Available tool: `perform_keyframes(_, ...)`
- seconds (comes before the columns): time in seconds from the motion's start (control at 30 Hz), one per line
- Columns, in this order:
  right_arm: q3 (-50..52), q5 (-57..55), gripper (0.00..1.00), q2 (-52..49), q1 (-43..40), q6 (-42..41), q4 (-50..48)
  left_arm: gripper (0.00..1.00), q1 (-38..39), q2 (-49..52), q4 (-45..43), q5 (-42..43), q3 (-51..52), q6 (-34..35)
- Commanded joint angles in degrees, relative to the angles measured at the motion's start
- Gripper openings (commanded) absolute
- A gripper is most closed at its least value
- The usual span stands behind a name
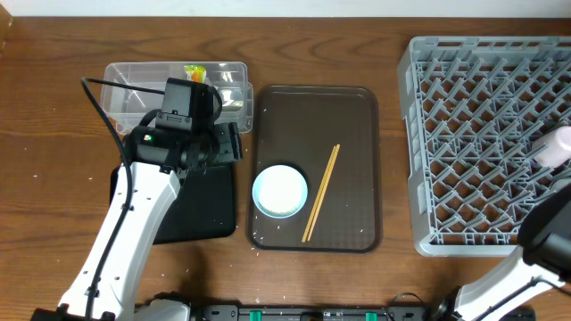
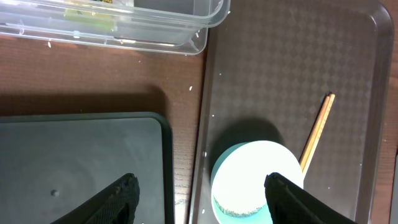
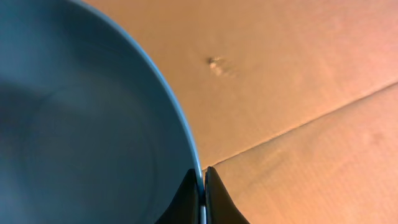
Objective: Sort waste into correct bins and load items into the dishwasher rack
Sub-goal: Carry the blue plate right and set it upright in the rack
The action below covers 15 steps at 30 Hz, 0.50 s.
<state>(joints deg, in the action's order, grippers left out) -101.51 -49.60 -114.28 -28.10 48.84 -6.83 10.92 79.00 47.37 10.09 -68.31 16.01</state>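
Note:
My right gripper must hold the blue plate until I have lowered it about 11 cm and moved it about 3 cm outward, into the rack: only brown surface shows beyond the plate's rim, and the plate would drop from too high if I opened now.
My left gripper (image 2: 202,202) is open and empty, above the gap between the shallow black tray (image 2: 81,162) and the brown serving tray. The white bowl (image 2: 255,174) sits just inside its right finger, with the wooden chopsticks (image 2: 317,130) beside it. In the overhead view the bowl (image 1: 280,190) and chopsticks (image 1: 321,192) lie on the serving tray. The clear tub (image 1: 134,85) holds the yellow-orange wrapper (image 1: 194,71). My right gripper (image 3: 204,186) is shut on the rim of the blue plate (image 3: 81,112). A pink cup (image 1: 558,143) stands in the grey rack (image 1: 473,134). A few rice grains (image 2: 189,88) lie on the table. The tissue and pale cup are not seen.
The dark brown serving tray (image 1: 357,134) lies between the bins and the rack. The black tray (image 1: 201,205) sits under my left arm, in front of the clear tub. My right arm (image 1: 544,236) is at the rack's near right corner. A brown cardboard-like surface (image 3: 298,74) lies behind the plate.

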Motion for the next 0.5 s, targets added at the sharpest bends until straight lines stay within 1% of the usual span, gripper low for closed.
perform_keyframes(0.0,-0.46,-2.49,0.01,-2.25,0.09,5.01,-2.23,0.68,-0.24,0.09,-0.11,-0.7,-0.48,-0.7)
perform_keyframes(0.17,-0.46,-2.27,0.01,-5.25,1.2,3.21,-0.68,0.68,-0.24,0.09,-0.5,-0.7,-0.48,0.79)
perform_keyframes(0.27,-0.44,-2.27,0.01,-7.06,2.1,0.2,2.21,0.68,-0.24,0.09,-0.5,-0.7,-0.48,0.79)
perform_keyframes(0.33,-0.42,-2.23,0.01,-7.8,2.69,-3.32,4.55,0.68,-0.24,0.09,-0.5,-0.7,-0.48,0.79)
perform_keyframes(0.47,-0.42,-0.2,0.01,-8.02,3.78,-13.53,10.19,0.68,-0.24,0.09,-0.5,-0.7,-0.48,0.79)
